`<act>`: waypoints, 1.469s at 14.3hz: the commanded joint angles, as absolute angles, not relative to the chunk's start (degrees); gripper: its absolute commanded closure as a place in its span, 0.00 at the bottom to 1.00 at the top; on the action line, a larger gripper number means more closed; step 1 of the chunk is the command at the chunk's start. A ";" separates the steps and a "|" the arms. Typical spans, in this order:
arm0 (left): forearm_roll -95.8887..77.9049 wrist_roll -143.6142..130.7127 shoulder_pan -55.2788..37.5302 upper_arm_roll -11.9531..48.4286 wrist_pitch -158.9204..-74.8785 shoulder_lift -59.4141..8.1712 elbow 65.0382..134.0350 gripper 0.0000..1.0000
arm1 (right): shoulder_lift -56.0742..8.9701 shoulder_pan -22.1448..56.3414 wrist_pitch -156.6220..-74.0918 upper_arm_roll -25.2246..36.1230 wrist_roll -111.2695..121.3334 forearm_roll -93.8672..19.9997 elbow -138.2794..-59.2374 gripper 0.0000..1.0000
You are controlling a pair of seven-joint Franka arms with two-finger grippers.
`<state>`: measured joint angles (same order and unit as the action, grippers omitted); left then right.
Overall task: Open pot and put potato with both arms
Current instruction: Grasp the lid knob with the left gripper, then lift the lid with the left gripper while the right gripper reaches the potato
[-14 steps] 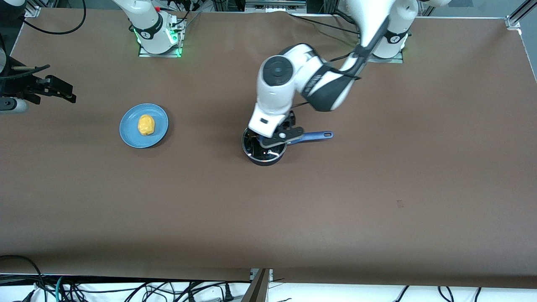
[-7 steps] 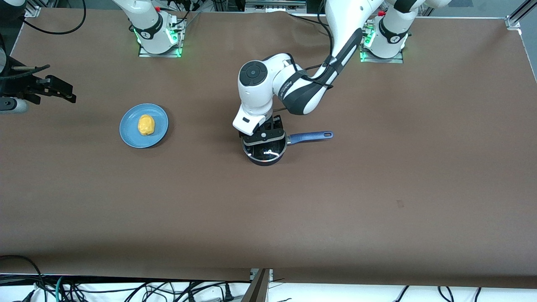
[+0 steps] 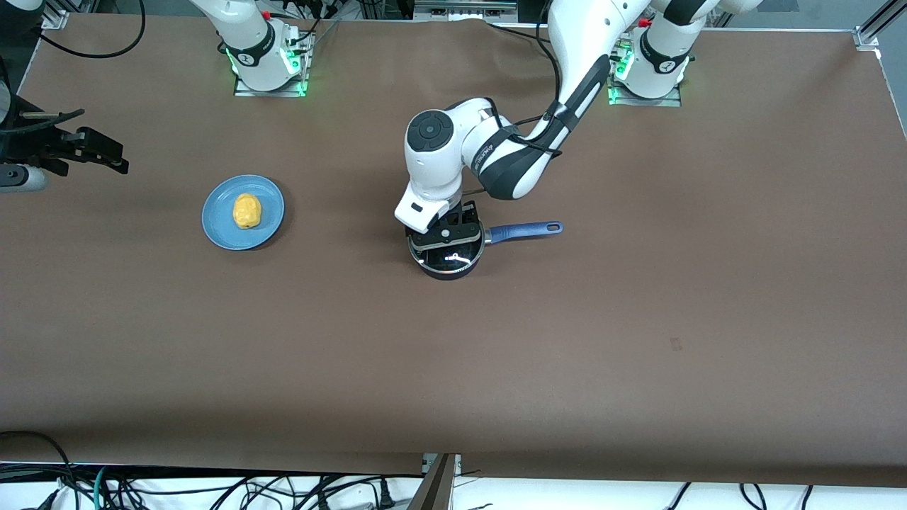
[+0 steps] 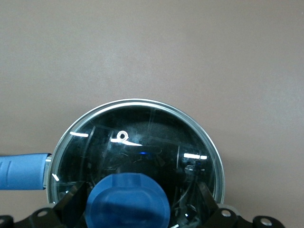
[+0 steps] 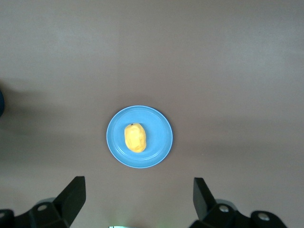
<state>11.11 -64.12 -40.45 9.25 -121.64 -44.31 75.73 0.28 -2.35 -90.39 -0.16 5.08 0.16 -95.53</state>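
The robot's left gripper needs to close on the blue knob (image 4: 128, 199) on the lid (image 4: 128, 137), as its fingers are beside the knob in the left wrist view.
The black pot (image 3: 448, 263) with its long blue handle (image 3: 524, 229) stands mid-table, its glass lid (image 4: 137, 133) on. My left gripper (image 3: 446, 237) is low over the lid, open, with its fingers (image 4: 71, 206) on either side of the blue knob (image 4: 128, 199) and apart from it. The yellow potato (image 3: 246, 210) lies on a blue plate (image 3: 220, 227) toward the right arm's end. My right gripper (image 5: 137, 197) is open and empty, high over the table beside the plate (image 5: 161, 142) and potato (image 5: 134, 137); it is at the left edge of the front view.
Both arm bases (image 3: 266, 60) stand along the table's edge farthest from the front camera. Cables hang below the edge nearest that camera.
My left arm has swung in and lowered, and its gripper has turned and settled around the lid's knob. The pot, plate and potato have not moved.
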 commanded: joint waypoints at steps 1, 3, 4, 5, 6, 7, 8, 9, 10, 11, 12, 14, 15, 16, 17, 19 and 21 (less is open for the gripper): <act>12.31 -61.70 -40.52 9.05 -121.99 -42.98 77.95 0.03 | 0.79 -3.34 -89.65 -1.05 4.57 0.09 -95.71 0.00; 12.22 -61.79 -40.43 9.05 -121.99 -42.63 78.13 0.32 | 0.79 -3.34 -89.65 -1.05 4.57 0.09 -95.80 0.00; 12.04 -61.79 -40.43 9.05 -121.91 -42.54 78.13 0.36 | 0.79 -3.34 -89.65 -1.05 4.57 0.09 -95.80 0.00; 11.87 -61.79 -40.34 9.14 -121.90 -42.37 78.13 0.47 | 0.79 -3.34 -89.65 -1.05 4.57 0.09 -95.80 0.00; 11.78 -61.79 -40.25 9.14 -121.82 -42.28 78.13 0.51 | 0.79 -3.34 -89.65 -1.05 4.57 0.09 -95.80 0.00; 11.78 -61.79 -40.25 9.14 -121.38 -41.84 78.13 0.56 | 0.79 -3.34 -89.65 -1.14 4.57 0.09 -95.80 0.00; 11.69 -61.70 -40.17 9.14 -120.85 -41.57 78.13 0.57 | 0.70 -3.34 -89.74 -1.14 4.57 0.00 -95.71 0.00; 11.52 -61.70 -40.08 9.23 -120.41 -40.96 78.13 0.58 | 0.70 -3.34 -89.74 -1.14 4.57 -0.52 -95.71 0.00; 11.43 -61.09 -39.73 9.32 -119.54 -39.91 78.13 0.58 | 0.70 -3.34 -89.74 -1.14 4.57 -0.53 -95.71 0.00; 10.82 -58.73 -38.77 9.40 -118.05 -38.77 78.13 0.58 | 0.62 -3.34 -89.74 -1.14 4.57 -0.61 -95.71 0.00; 8.90 -56.19 -37.80 9.32 -116.65 -37.63 78.13 0.58 | 0.70 -3.34 -89.74 -1.14 4.57 -0.53 -95.71 0.00; 7.12 -50.13 -33.69 9.14 -114.62 -34.64 78.83 0.58 | 0.62 -3.34 -89.65 -1.14 4.83 -0.53 -95.80 0.00; 6.77 -46.62 -30.88 9.14 -114.26 -32.89 80.58 0.58 | -0.34 -3.34 -89.56 -1.14 5.53 -0.53 -95.80 0.00; 6.59 -41.88 -27.54 9.14 -114.78 -31.39 82.68 0.58 | -0.61 -3.34 -87.82 -1.14 5.01 -0.53 -96.24 0.00; 6.33 -35.48 -23.59 9.14 -115.13 -30.42 84.27 0.58 | -1.31 -3.17 -86.67 -1.14 5.18 -0.35 -96.07 0.00; 4.59 -21.25 -15.86 9.05 -118.28 -28.66 88.66 0.58 | -2.81 -3.08 -85.88 -1.23 5.45 -0.18 -97.90 0.00; 2.64 -7.02 -8.82 8.62 -121.45 -27.43 93.58 0.58 | -2.73 -3.08 -87.35 -1.32 5.54 -0.35 -102.29 0.00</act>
